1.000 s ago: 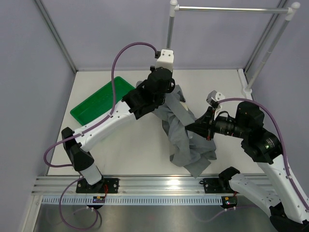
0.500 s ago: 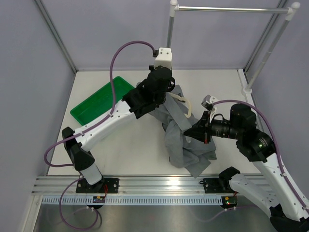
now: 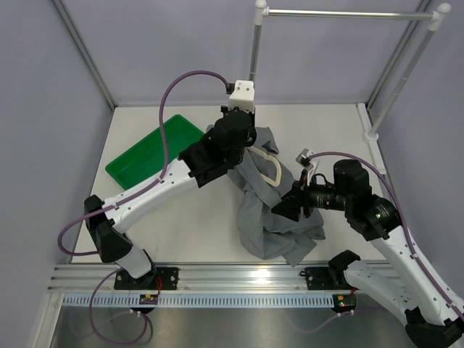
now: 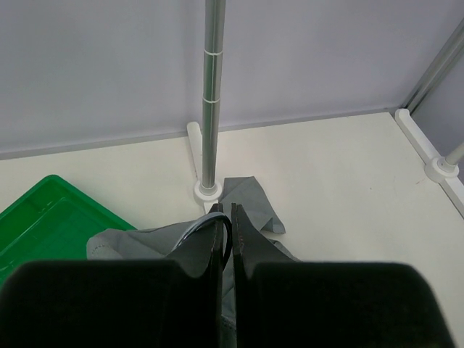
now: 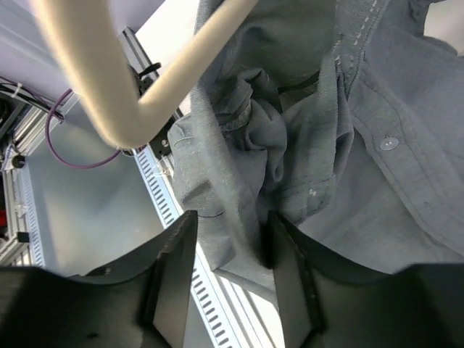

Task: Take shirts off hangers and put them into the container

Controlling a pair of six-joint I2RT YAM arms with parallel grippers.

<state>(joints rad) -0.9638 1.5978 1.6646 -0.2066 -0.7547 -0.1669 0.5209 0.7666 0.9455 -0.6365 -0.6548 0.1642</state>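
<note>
Next, my right gripper grabs the cream hanger by its bare arm's bent end (image 3: 276,176) (image 5: 125,125), away from the wire hook, to take the shirt off the hanger.
The grey shirt (image 3: 262,217) hangs crumpled from the cream hanger (image 3: 278,168) down onto the table's middle. My left gripper (image 3: 245,145) holds the hanger up: in the left wrist view it (image 4: 226,217) is shut on the hanger's wire hook (image 4: 228,235), above the shirt (image 4: 250,199). My right gripper (image 3: 285,209) is pressed into the shirt's right side. In the right wrist view its jaws (image 5: 230,226) stand apart with a loose fold of shirt (image 5: 348,130) between them, below the bare hanger arm (image 5: 123,94). The green container (image 3: 138,163) lies at the left, holding nothing.
A silver rail (image 3: 341,13) on two posts (image 3: 255,43) spans the back; the left post's white foot (image 4: 206,190) stands just behind the shirt. A slotted aluminium rail (image 3: 232,275) runs along the table's near edge. Grey walls close in the left and back.
My right gripper has opened and let go of the shirt. The left arm has shifted the hanger slightly left, and more of the cream hanger now shows bare as the shirt slid down.
</note>
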